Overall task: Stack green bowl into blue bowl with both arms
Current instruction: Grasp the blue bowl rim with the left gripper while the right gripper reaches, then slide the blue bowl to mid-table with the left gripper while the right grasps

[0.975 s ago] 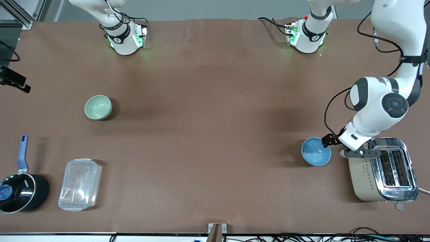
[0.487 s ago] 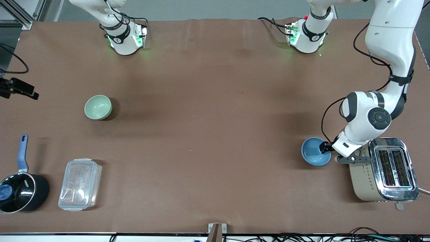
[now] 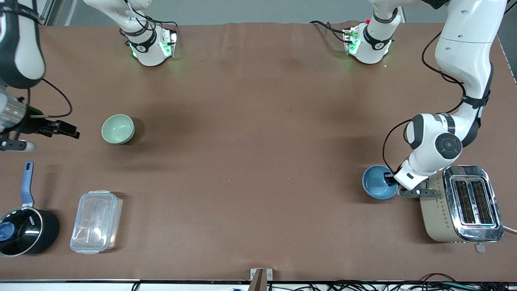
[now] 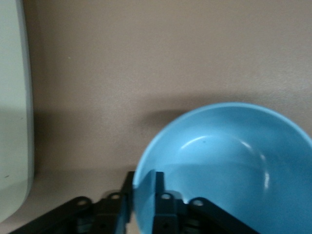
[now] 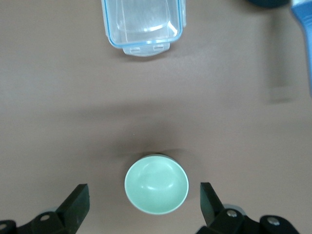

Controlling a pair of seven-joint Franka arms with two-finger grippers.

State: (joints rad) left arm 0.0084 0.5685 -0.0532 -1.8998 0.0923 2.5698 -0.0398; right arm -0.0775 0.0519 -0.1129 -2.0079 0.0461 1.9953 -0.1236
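The right gripper grabs the green bowl by its rim next, to stack it into the blue bowl (image 3: pixel 376 184).
The blue bowl (image 3: pixel 376 184) sits on the brown table beside the toaster, toward the left arm's end. My left gripper (image 3: pixel 389 178) is down at its rim. In the left wrist view the fingers (image 4: pixel 159 191) stand one inside and one outside the blue bowl's (image 4: pixel 229 161) wall, not yet closed on it. The green bowl (image 3: pixel 118 129) sits toward the right arm's end. My right gripper (image 3: pixel 60 128) is open and empty, up in the air beside it. In the right wrist view the green bowl (image 5: pixel 156 184) shows between the spread fingers (image 5: pixel 79 202).
A chrome and beige toaster (image 3: pixel 460 204) stands right beside the blue bowl, close to the left wrist. A clear plastic container (image 3: pixel 96 221) and a black saucepan (image 3: pixel 24 230) with a blue handle lie nearer the front camera than the green bowl.
My left gripper came down onto the blue bowl's rim. My right arm swung in from the table's end, and its gripper now hangs close beside the green bowl.
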